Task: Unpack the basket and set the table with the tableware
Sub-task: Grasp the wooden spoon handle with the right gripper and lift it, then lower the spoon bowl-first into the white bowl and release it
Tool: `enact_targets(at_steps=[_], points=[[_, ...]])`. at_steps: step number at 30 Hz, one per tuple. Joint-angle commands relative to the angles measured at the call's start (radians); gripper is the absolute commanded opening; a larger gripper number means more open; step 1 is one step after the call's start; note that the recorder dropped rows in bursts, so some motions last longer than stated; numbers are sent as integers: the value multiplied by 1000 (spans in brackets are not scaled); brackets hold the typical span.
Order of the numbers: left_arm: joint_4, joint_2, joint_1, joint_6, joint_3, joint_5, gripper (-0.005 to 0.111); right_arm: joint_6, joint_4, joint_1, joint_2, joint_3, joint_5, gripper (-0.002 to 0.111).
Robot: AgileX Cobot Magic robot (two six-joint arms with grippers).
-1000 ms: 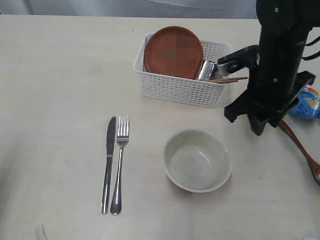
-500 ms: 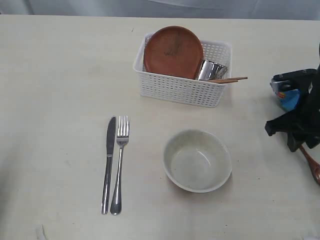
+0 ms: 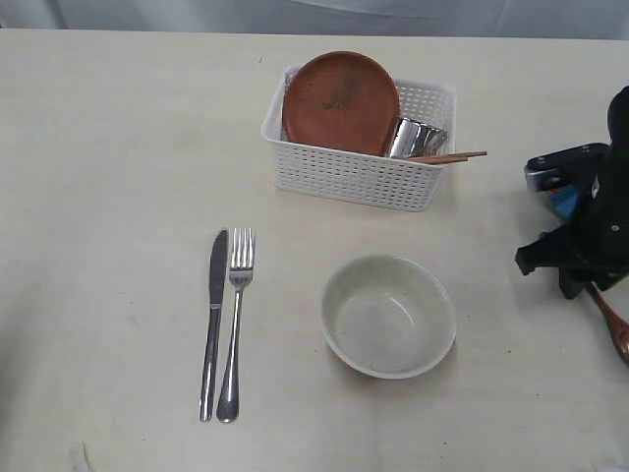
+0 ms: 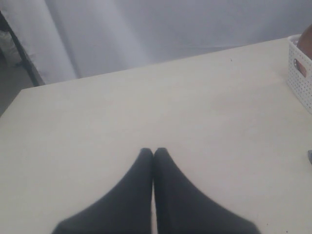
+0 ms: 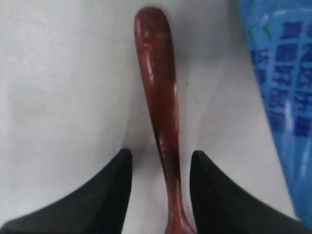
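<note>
My right gripper is to set the table with the tableware, so it will next take hold of the wooden spoon (image 5: 158, 73) by its handle (image 5: 165, 136).
The white basket (image 3: 359, 175) stands at the back of the table (image 3: 118, 147) and holds the brown plate (image 3: 341, 101) on edge, the steel cup (image 3: 413, 138) and the chopsticks (image 3: 454, 156). Knife (image 3: 212, 324) and fork (image 3: 236, 324) lie side by side at the front left. To their right sits the off-white bowl (image 3: 388, 315). My right gripper (image 5: 161, 156) is open and low over the table, one finger on each side of the wooden spoon (image 5: 158, 73) handle. In the exterior view that gripper (image 3: 580, 283) hides the far end of the handle. My left gripper (image 4: 153, 151) is shut and empty over bare table.
A blue snack bag (image 5: 278, 87) lies close beside the spoon, partly behind the right arm in the exterior view (image 3: 564, 202). A corner of the basket (image 4: 300, 78) shows at the edge of the left wrist view. The spoon lies near the table's right edge.
The right arm has swung from beside the basket out to the right and come down over the spoon; in the last half second it barely shifted. Nothing else moved.
</note>
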Motion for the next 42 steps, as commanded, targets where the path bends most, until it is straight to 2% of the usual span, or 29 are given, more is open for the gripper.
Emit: enact_targets(at_steps=[1,4,7,15,23,32,42], points=[[-3,-4,-7,-7,3,-10,0,2,0,-5,29,3,-14,38],[-3,-4,-7,-7,3,-10,0,2,0,-5,27,3,-11,24],[-3,-4,-7,-7,3,-10,0,-5,0,-5,25,3,2,0],[-3,-4,-7,-7,3,-10,0,-56,93,9,-8,-28,91,0],[-3,-4,-7,-7,3,-10,0,-107,197,83,-195,-28,71,0],[-3,-4,-7,-7,3,-10,0,-234,410,284,-386,-28,-60,0],[-3,-4,-7,-7,3,-10,0,-237,496,555,-335,-28,-312,0]])
